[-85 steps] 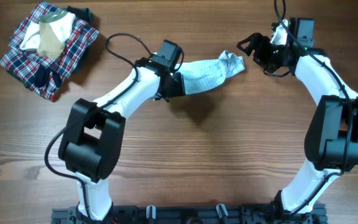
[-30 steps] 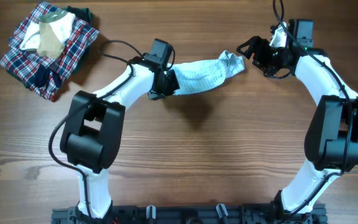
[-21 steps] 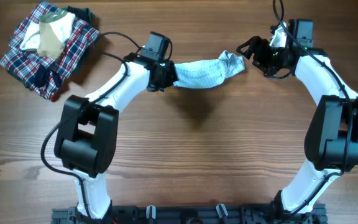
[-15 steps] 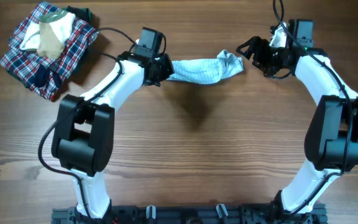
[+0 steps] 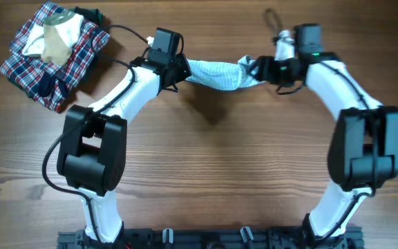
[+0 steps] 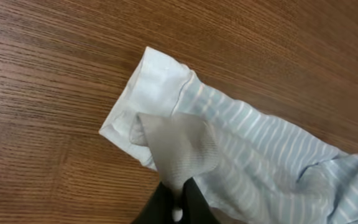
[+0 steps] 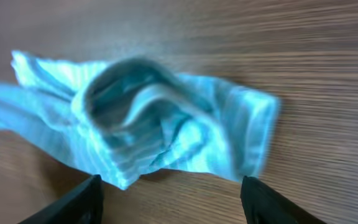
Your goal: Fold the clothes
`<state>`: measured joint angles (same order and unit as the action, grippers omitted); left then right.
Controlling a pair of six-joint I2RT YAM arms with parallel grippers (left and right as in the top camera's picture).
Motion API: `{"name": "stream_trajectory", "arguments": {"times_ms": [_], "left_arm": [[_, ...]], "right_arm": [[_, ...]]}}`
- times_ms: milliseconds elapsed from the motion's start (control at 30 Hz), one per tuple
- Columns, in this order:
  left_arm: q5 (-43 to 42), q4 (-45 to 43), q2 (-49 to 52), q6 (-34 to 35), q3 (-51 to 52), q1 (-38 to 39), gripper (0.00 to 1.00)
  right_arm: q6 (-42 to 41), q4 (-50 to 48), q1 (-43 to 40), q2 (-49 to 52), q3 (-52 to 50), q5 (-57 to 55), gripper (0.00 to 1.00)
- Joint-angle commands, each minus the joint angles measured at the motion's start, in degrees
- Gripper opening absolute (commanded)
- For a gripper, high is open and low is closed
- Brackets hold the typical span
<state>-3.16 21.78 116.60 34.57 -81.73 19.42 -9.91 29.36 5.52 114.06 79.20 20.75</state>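
I should next grab the striped garment (image 6: pixel 260 162) with my right gripper by the near edge of its bunched end, opposite the left gripper's flap. Then I can straighten it for folding.
The clothes (image 5: pixel 216 75), a small pale blue-white striped garment, stretch across the far middle of the table between my two grippers. My left gripper (image 5: pixel 177 69) is shut on the garment's left end. In the left wrist view its fingers (image 6: pixel 166 205) pinch a white flap of the garment (image 6: pixel 260 162), whose cuffed end lies flat on the wood. My right gripper (image 5: pixel 258 69) is open at the bunched right end. In the right wrist view the crumpled garment (image 7: pixel 166 124) lies just ahead of the right gripper (image 7: pixel 169 205), and nothing lies between its fingers.
A pile of red-navy-white plaid and beige garments (image 5: pixel 50 52) sits at the far left corner. The left arm's black cable (image 5: pixel 126 31) loops near it. Bare wooden table (image 5: pixel 220 173) spreads toward the front.
My left gripper has drawn the garment's end leftward and farther back, stretching it out. My right arm has swung left up to the bunched end, its jaws somewhat narrower.
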Motion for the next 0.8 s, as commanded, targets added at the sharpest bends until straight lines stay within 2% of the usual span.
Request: {"name": "stream_trajectory", "arguments": {"times_ms": [0, 167, 267, 333, 467, 767], "left_arm": [[1.4, -0.2, -1.2, -1.1, -0.8, -0.3, 0.06], [3.3, -0.2, -1.2, -1.1, -0.8, -0.4, 0.06], [3.3, -0.1, -1.2, -1.1, -0.8, -1.0, 0.05], [3.3, -0.2, -1.2, -0.6, -0.8, -1.6, 0.05], [3.2, 0.2, -1.2, -0.7, -0.8, -2.4, 0.06], [3.2, 0.7, -1.2, -0.7, -0.8, -2.6, 0.07]], "right_arm": [[8.5, 0.2, 7.2, -4.1, 0.0, -18.4, 0.74], [10.2, 2.1, 12.5, -4.6, 0.0, -26.8, 0.76], [16.5, 3.8, 14.9, -4.6, 0.0, -34.6, 0.76], [21.4, 4.6, 18.1, -4.6, 0.0, -43.9, 0.77], [29.1, 2.4, 21.8, -4.4, 0.0, -44.1, 0.78], [34.0, -1.1, 22.1, -4.3, 0.0, -44.1, 0.81]]}}
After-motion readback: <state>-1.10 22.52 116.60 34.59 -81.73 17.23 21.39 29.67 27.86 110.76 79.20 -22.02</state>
